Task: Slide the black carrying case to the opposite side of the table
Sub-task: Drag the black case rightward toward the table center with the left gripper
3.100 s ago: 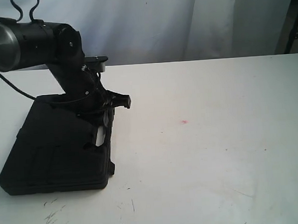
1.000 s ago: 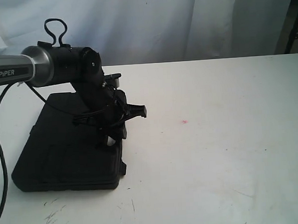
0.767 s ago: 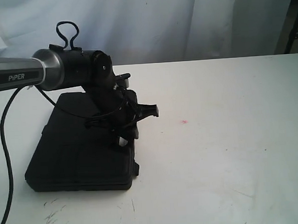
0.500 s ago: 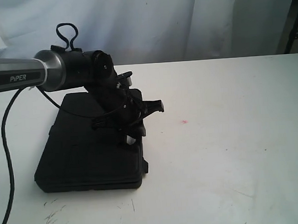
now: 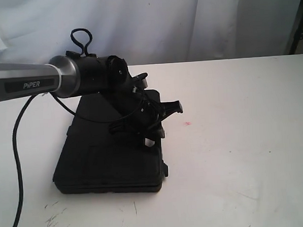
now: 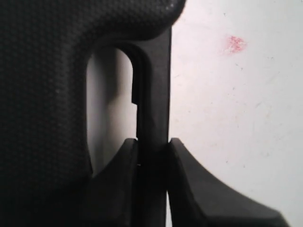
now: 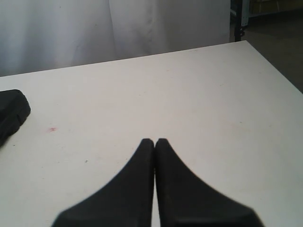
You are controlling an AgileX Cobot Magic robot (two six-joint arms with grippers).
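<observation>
The case's handle (image 6: 154, 101) is short of the red spot on the tabletop. My left gripper should keep holding the case until I slide it toward the red spot.
The black carrying case (image 5: 105, 156) lies flat on the white table (image 5: 235, 155), left of the middle. My left gripper (image 5: 151, 131) is shut on the case's handle at its right edge. In the left wrist view the handle bar (image 6: 154, 94) runs between the two fingers, gripper (image 6: 152, 142), with the textured case body (image 6: 42, 118) beside it. A tiny red spot (image 5: 187, 124) marks the table just right of the case, red spot (image 6: 235, 43). My right gripper (image 7: 155, 141) is shut on nothing above bare table, and a case corner (image 7: 12, 113) shows at that view's edge.
White curtains (image 5: 187, 20) hang behind the table's far edge. Dark scratch marks (image 5: 55, 217) lie near the front left. A black cable (image 5: 16, 151) hangs from the left arm. The table's right end (image 7: 265, 66) drops off to a dark floor.
The left gripper has pulled the case to the right by its handle, about a third of its width over the last second. The right gripper's earlier state is not shown.
</observation>
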